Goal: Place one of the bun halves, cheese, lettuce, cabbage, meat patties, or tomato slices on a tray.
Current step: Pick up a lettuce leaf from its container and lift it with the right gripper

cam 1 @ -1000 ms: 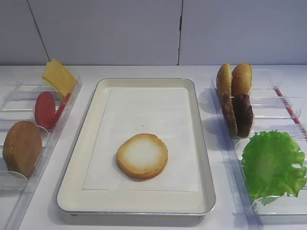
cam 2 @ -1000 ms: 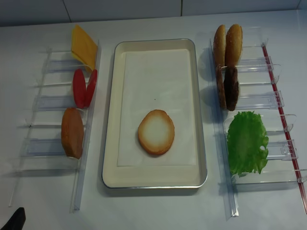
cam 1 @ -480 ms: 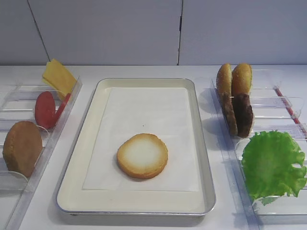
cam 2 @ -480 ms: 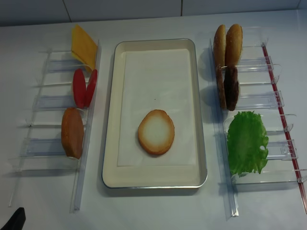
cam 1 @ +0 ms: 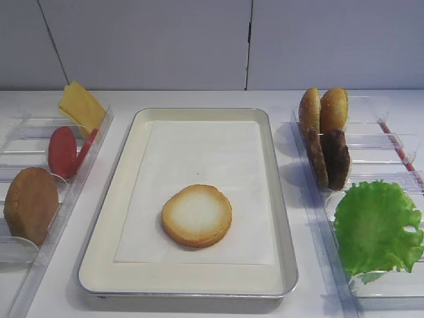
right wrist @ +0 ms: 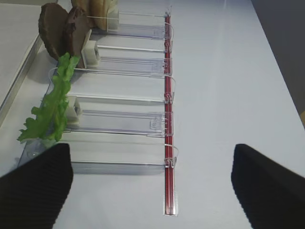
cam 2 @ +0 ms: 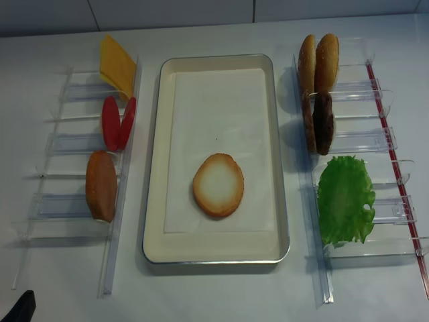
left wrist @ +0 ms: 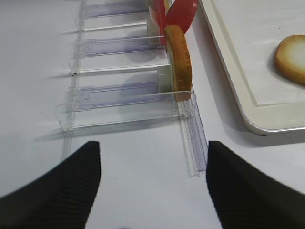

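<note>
The lettuce is held low on both sides by the rack's clear dividers, so my right gripper will reach it next and pinch its upright top edge (cam 2: 345, 200).
One bun half (cam 1: 197, 215) lies cut face up on the paper liner of the tray (cam 1: 106, 218). In the right rack stand two more bun halves (cam 1: 324, 109), the meat patties (cam 1: 334, 159) and the lettuce (cam 1: 376, 227). The left rack holds cheese (cam 1: 81, 106), tomato slices (cam 1: 63, 151) and a brown bun half (cam 1: 30, 204). Cabbage is out of view. My left gripper (left wrist: 152, 191) hovers open over bare table, just short of the left rack's near end. My right gripper (right wrist: 152, 191) is open too, near the right rack's front end, with the lettuce (right wrist: 52, 107) to its upper left.
Clear plastic racks (cam 2: 60, 201) (cam 2: 375, 201) flank the tray, the right one edged by a red strip (right wrist: 167, 143). White table lies in front of both racks. A dark tip of the left arm (cam 2: 20, 308) shows at the bottom-left corner.
</note>
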{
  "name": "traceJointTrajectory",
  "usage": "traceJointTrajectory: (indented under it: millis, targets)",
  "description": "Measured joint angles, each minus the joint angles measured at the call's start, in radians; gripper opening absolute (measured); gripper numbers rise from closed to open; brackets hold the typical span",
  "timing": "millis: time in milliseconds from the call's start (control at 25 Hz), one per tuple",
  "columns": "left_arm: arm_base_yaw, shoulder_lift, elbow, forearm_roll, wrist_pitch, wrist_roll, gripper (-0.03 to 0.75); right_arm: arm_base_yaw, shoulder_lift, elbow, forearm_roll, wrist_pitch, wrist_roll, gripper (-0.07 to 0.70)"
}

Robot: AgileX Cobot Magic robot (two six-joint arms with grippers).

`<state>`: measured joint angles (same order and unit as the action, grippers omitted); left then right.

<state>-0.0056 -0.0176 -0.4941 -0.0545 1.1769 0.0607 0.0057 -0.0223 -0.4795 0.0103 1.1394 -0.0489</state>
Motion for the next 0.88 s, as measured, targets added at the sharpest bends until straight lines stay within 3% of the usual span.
traceJointTrajectory:
  millis: [200,400,880]
  targets:
    - [0.0,0.0,0.0,0.0,0.0,0.0,0.452,0.0,0.0,0.0,0.012,0.0,0.0,0.694]
    - [0.0,0.0,0.0,0.0,0.0,0.0,0.452,0.0,0.019,-0.053,0.134,-0.028,-0.062,0.694]
    - [0.0,0.0,0.0,0.0,0.0,0.0,0.452,0.0,0.404,-0.171,0.418,-0.029,-0.08,0.694]
